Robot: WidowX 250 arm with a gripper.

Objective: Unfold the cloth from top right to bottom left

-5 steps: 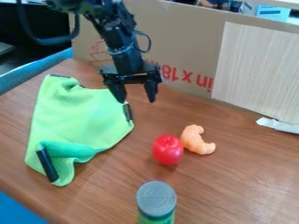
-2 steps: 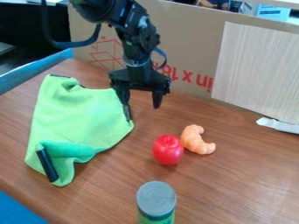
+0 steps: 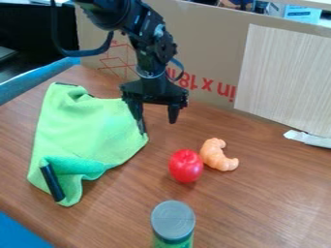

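Next, my gripper takes hold of the folded cloth by its raised edge to unfold the green cloth point(image 3: 84, 128) across the table.
The black gripper point(image 3: 156, 119) hangs at the right edge of the cloth, open, its two fingers spread apart. Its left finger is in front of the black clip on the cloth's upper right edge; whether they touch I cannot tell. The green cloth point(image 3: 84, 128) lies on the left part of the table, with a fold and wrinkles at its top and its bottom corner turned over. A black clip point(image 3: 52, 182) sits on that lower corner, and another dark piece is at the top left edge.
A red plastic fruit point(image 3: 186, 166) and an orange shrimp-like toy point(image 3: 218, 154) stand right of the cloth. A grey-lidded can point(image 3: 173, 221) is at the front. Behind the table rises a cardboard panel point(image 3: 213, 43), with a white strip point(image 3: 309, 139) at the right.
The gripper has shifted right and slightly down, toward the front of the table, and stays open. The cloth and the other objects have not moved.
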